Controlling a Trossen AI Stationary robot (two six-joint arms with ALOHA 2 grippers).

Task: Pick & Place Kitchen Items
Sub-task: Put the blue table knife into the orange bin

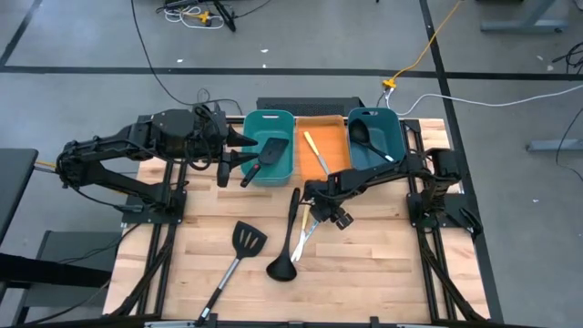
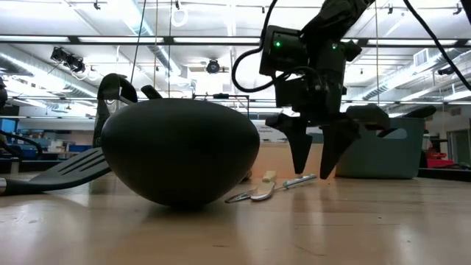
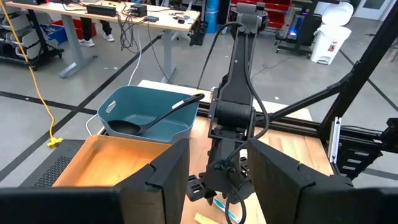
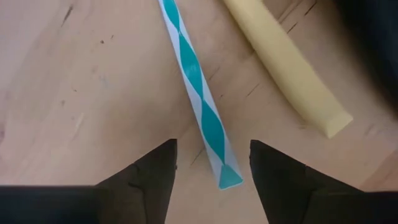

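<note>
The striped table knife needs to be grabbed next by its teal-tipped handle end (image 4: pixel 226 172) with my right gripper. The knife will then go into the orange bin.
My right gripper (image 4: pixel 211 149) points down, open, close above the table, its fingers standing on either side of the handle end of a teal-and-white striped table knife without touching it. A yellow-handled utensil (image 4: pixel 286 62) lies flat beside it. In the high view my right gripper (image 1: pixel 317 214) is at mid-table, next to a black ladle (image 1: pixel 284 264) and a black slotted spatula (image 1: pixel 244 240) lying on the wood. My left gripper (image 1: pixel 235 162) hovers open and high by the light teal bin (image 1: pixel 250 123), nothing between its fingers (image 3: pixel 168 180).
Three bins stand in a row at the far edge. The light teal one holds a spatula (image 1: pixel 269 153) whose handle leans over the rim. The orange bin (image 1: pixel 337 137) holds a yellow-handled knife. The dark teal bin (image 3: pixel 168 127) holds a ladle (image 3: pixel 146 121).
</note>
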